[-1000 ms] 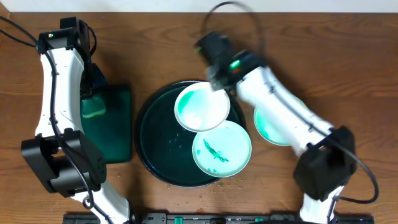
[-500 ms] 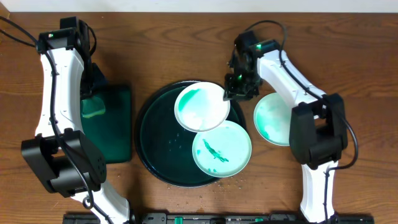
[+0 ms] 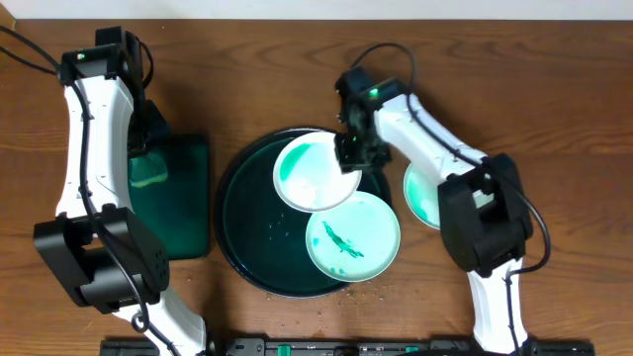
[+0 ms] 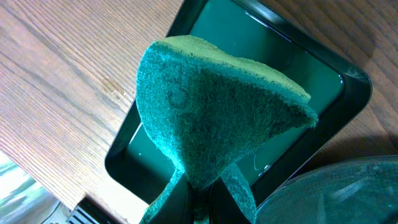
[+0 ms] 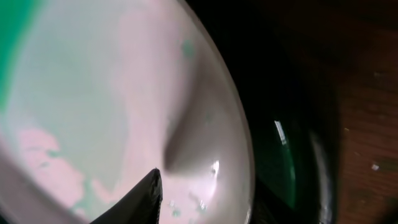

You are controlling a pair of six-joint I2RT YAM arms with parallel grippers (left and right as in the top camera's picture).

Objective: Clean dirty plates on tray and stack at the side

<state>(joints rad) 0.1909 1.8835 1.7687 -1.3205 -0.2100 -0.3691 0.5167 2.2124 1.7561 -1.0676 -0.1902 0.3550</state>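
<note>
The robot's right gripper needs to reach the green-smeared plate and grab it by its rim (image 3: 358, 172) (image 5: 247, 191), so the plate's bottom stays free for stacking it at the side.
The round dark tray (image 3: 242, 222) holds two dirty plates. The upper plate (image 3: 315, 176) (image 5: 112, 87) has a green smear at its top left. The lower plate (image 3: 353, 237) bears a dark green streak. My right gripper (image 3: 353, 155) (image 5: 205, 205) is open at the upper plate's right rim, one finger (image 5: 140, 199) over the plate's face and the rim between the jaws. A third plate (image 3: 420, 198) lies on the wood to the right, partly under the right arm. My left gripper (image 3: 148, 138) (image 4: 202, 208) is shut on a green sponge (image 4: 211, 106).
A rectangular dark green tray (image 3: 183, 198) (image 4: 354, 84) lies left of the round tray, under the sponge. The round tray's rim (image 4: 336, 193) shows at the lower right of the left wrist view. Bare wood-grain table (image 3: 554, 119) surrounds everything.
The right arm has swung round and its gripper has moved down to the upper plate's right rim. The left arm and sponge have not moved.
</note>
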